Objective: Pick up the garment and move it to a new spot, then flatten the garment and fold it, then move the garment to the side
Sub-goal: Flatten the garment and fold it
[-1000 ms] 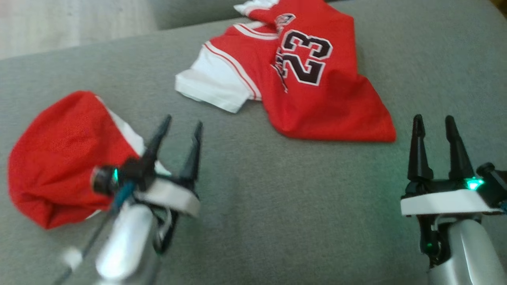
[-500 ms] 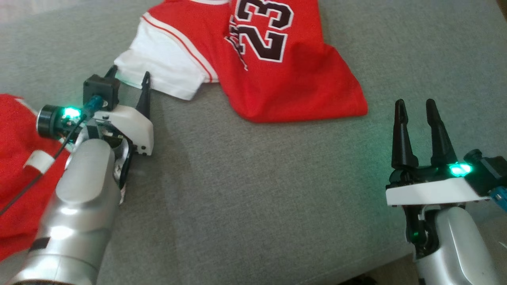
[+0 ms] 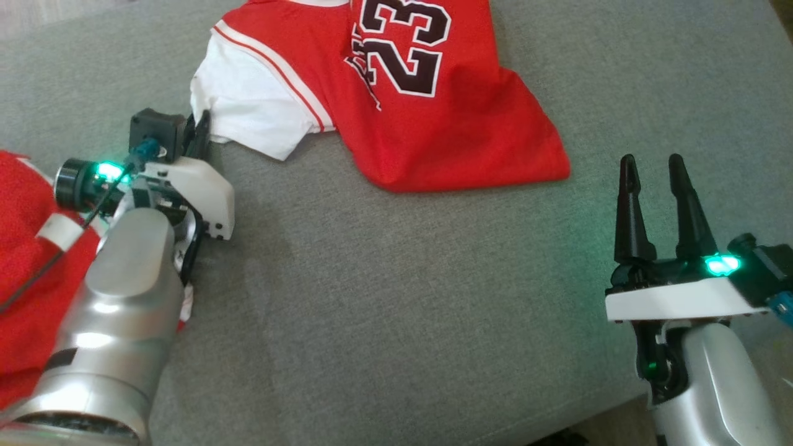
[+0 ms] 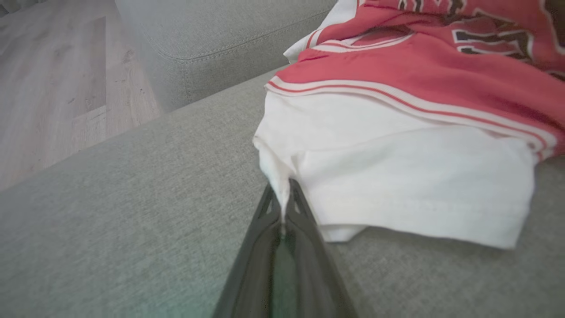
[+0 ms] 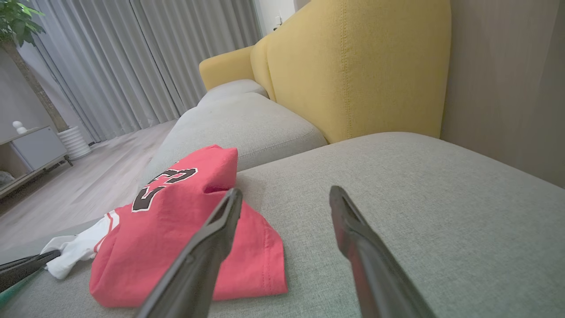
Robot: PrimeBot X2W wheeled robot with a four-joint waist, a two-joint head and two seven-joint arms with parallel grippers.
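Note:
My right gripper picks up the jersey by its red hem corner (image 3: 562, 171) next. That corner juts out onto empty cushion while the crumpled body (image 3: 446, 122) lies slack.
The garment (image 3: 446, 124) is a red jersey with a dark "23" and a white sleeve (image 3: 254, 118), lying crumpled on the grey sofa cushion at the top of the head view. My left gripper (image 3: 201, 127) is at the sleeve's near left corner and is shut on the garment. In the left wrist view its fingers (image 4: 282, 201) pinch a fold of the white sleeve (image 4: 397, 176). My right gripper (image 3: 652, 164) stands open at the lower right, apart from the jersey. In the right wrist view its fingers (image 5: 284, 194) frame bare cushion beside the garment (image 5: 185, 229).
A second red cloth (image 3: 25, 248) lies at the far left under my left forearm. The grey cushion (image 3: 403, 279) stretches between the arms; its front edge runs at the lower right. A yellow backrest (image 5: 353, 66) rises behind. Wooden floor (image 4: 53, 79) lies beyond the sofa.
The left gripper's fingers, open at the sleeve half a second ago, have closed on its edge and bunched the white cloth. The head camera had tilted before that. The right gripper has held still.

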